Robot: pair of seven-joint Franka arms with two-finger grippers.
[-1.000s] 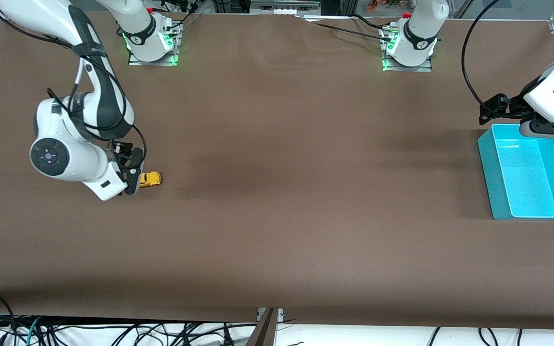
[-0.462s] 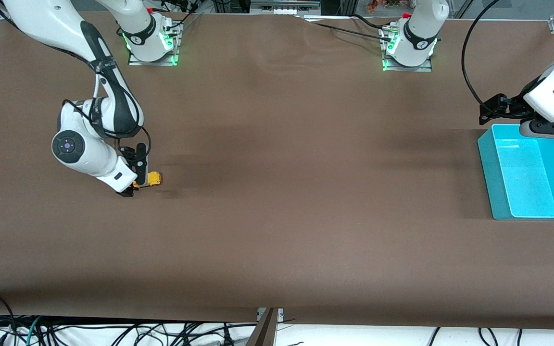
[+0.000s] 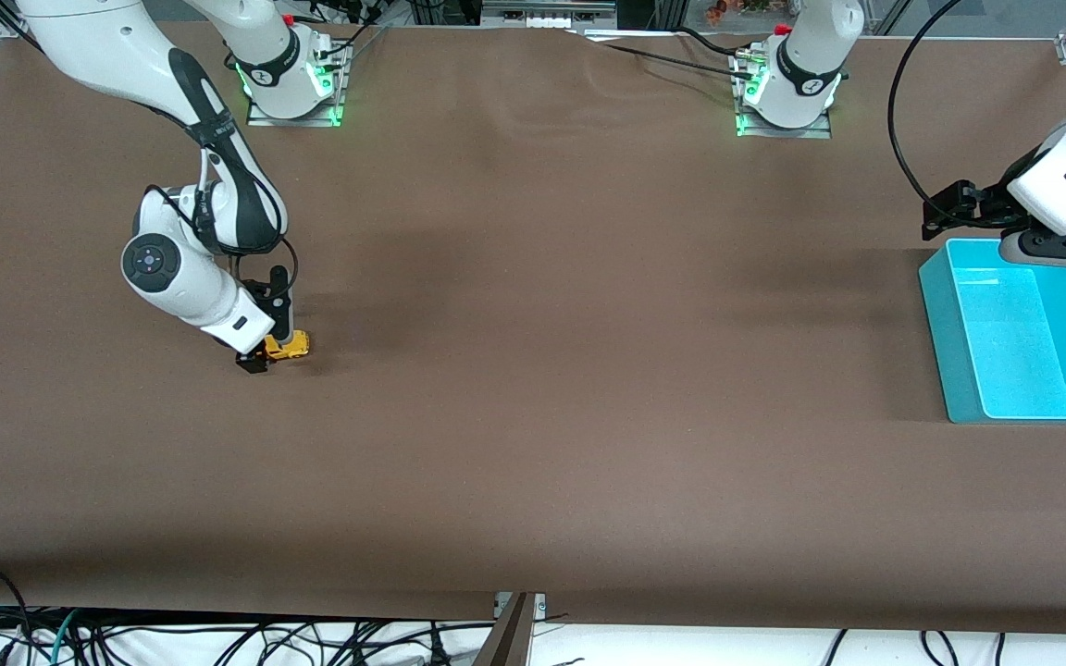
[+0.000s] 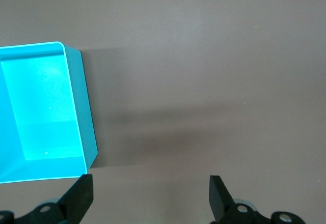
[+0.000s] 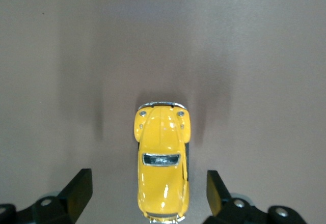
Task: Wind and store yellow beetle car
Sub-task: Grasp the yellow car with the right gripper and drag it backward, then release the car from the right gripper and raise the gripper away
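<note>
Next, my right gripper grabs the yellow beetle car's rear body section (image 5: 163,196) to wind it.
The yellow beetle car (image 3: 290,346) stands on its wheels on the brown table, toward the right arm's end. In the right wrist view the car (image 5: 162,162) lies between my right gripper's two black fingers, with gaps on both sides. My right gripper (image 3: 265,346) is open, low over the car's rear part, not touching it. My left gripper (image 4: 150,197) is open and empty, up over the table beside the teal bin (image 3: 1023,331); the left arm waits there.
The teal bin is empty and sits near the left arm's end of the table; it also shows in the left wrist view (image 4: 43,112). Cables hang below the table edge nearest the front camera.
My right arm has swung in and lowered, bringing its open gripper down around the yellow car. The car has stayed in place. The left arm has not moved.
</note>
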